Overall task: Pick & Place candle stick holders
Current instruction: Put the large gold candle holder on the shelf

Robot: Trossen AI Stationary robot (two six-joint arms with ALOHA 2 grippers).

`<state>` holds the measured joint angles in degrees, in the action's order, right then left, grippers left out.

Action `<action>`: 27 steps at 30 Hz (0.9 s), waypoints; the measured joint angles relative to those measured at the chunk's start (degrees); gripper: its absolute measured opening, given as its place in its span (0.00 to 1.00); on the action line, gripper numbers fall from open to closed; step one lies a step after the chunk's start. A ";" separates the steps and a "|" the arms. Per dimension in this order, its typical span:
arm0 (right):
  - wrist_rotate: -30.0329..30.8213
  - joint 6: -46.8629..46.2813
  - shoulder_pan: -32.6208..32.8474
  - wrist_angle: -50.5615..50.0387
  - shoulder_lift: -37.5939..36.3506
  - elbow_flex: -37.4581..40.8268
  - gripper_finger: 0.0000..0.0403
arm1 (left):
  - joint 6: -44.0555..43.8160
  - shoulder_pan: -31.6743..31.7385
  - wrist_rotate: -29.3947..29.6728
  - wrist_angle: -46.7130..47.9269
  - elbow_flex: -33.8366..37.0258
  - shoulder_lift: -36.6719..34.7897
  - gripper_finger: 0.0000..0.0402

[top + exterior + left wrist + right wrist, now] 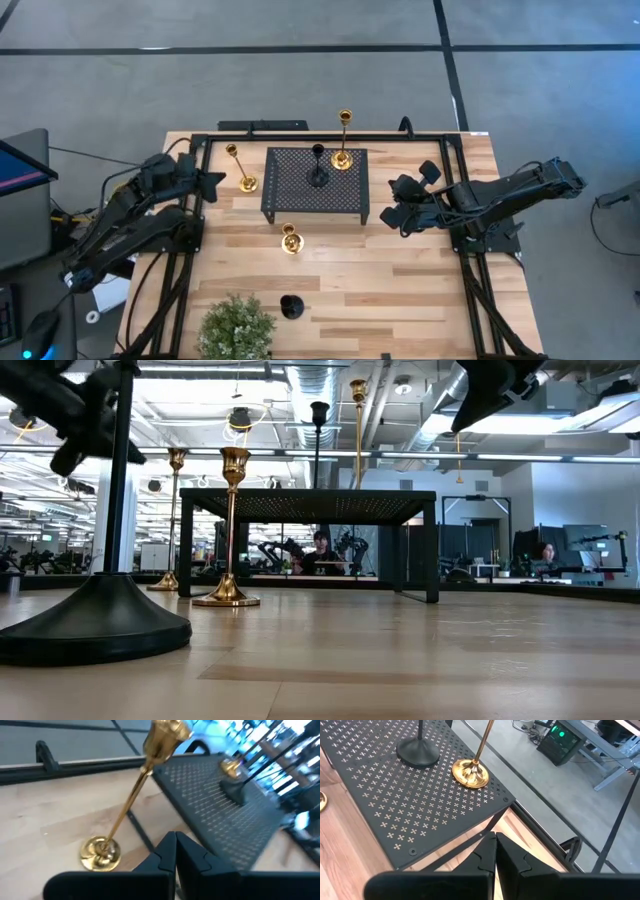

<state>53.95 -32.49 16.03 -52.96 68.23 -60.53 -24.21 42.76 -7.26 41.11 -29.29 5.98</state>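
My left gripper should next take hold of the tall gold holder's stem just under the cup (236,160) (144,776), so the holder's base stays free for the perforated stand.
A tall gold holder (246,183) stands on its round base on the table, left of the black perforated stand (300,205). Another tall gold holder (342,158) and a black holder (318,178) stand on the stand's top. A short gold holder (290,240) stands on the table in front of the stand. A second black holder (291,306) stands near the table's front edge. My left gripper (217,183) is shut and empty just left of the left gold holder (100,852). My right gripper (393,200) is shut and empty, just right of the stand (420,805).
A green potted plant (237,328) stands at the table's near left corner. A black frame rail (260,126) runs along the table's far edge. Bare wood lies right of the short gold holder and in front of the stand (400,280).
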 joint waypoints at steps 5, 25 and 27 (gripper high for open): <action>-0.07 0.00 0.00 -0.57 0.00 0.00 0.00 | -0.24 0.00 2.14 -1.91 1.75 6.73 0.03; -0.28 0.04 0.00 -1.06 0.00 0.00 0.00 | 6.43 0.00 8.10 -14.35 1.90 18.47 0.33; -0.31 0.04 0.00 -1.06 0.00 0.00 0.00 | 6.43 0.00 8.16 -16.29 1.88 18.47 0.35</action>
<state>53.65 -32.45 16.03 -54.02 68.23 -60.53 -17.78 42.76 0.90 24.82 -27.41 24.45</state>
